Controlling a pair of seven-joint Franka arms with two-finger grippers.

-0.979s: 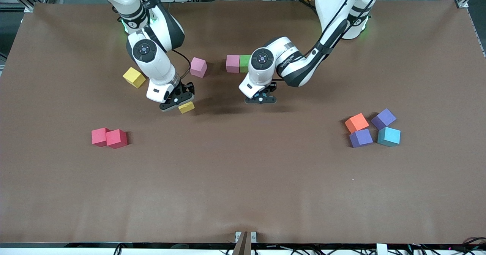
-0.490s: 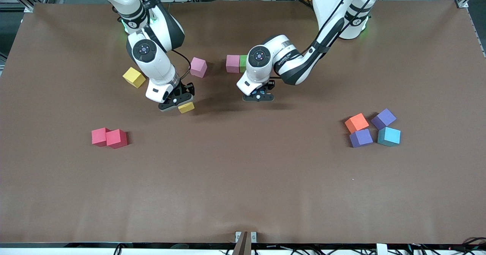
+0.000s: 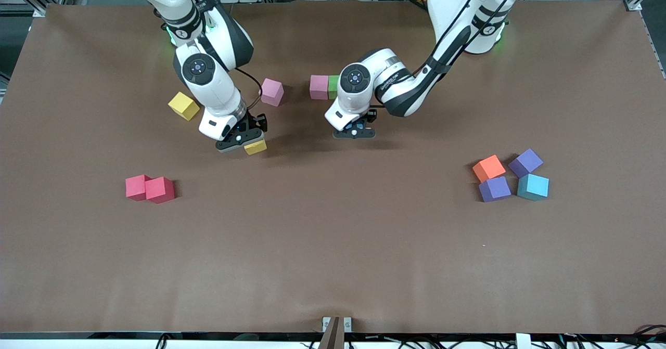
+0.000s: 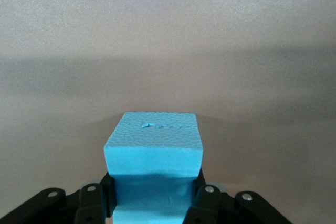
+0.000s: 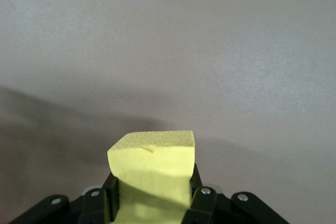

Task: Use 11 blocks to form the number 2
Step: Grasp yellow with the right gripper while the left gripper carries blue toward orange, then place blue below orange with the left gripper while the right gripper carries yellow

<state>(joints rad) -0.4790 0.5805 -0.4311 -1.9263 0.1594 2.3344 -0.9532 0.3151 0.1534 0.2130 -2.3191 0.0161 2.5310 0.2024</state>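
The light blue block's [image 4: 152, 156] lower edge sits on the tabletop, so the block would stand. The block comes free now as my left gripper opens.
My right gripper [image 3: 242, 140] is shut on a yellow block [image 3: 255, 146] well above the table; the right wrist view shows this block [image 5: 152, 163] clamped in that gripper [image 5: 152, 192]. My left gripper [image 3: 355, 132] is shut on a light blue block [image 4: 153, 150], low over the mat and a little nearer the camera than a touching pink block [image 3: 318, 87] and green block [image 3: 333, 87]. Another pink block [image 3: 271, 92] and a second yellow block [image 3: 183, 105] lie beside the right arm. No number 2 shows on the table.
Two red blocks [image 3: 148, 188] touch toward the right arm's end. An orange block [image 3: 488, 168], two purple blocks [image 3: 525, 162] [image 3: 494, 189] and a teal block [image 3: 533, 186] cluster toward the left arm's end. Brown mat [image 3: 333, 245] covers the table.
My left gripper has shifted slightly toward the pink and green pair with the light blue block. The right gripper has barely moved.
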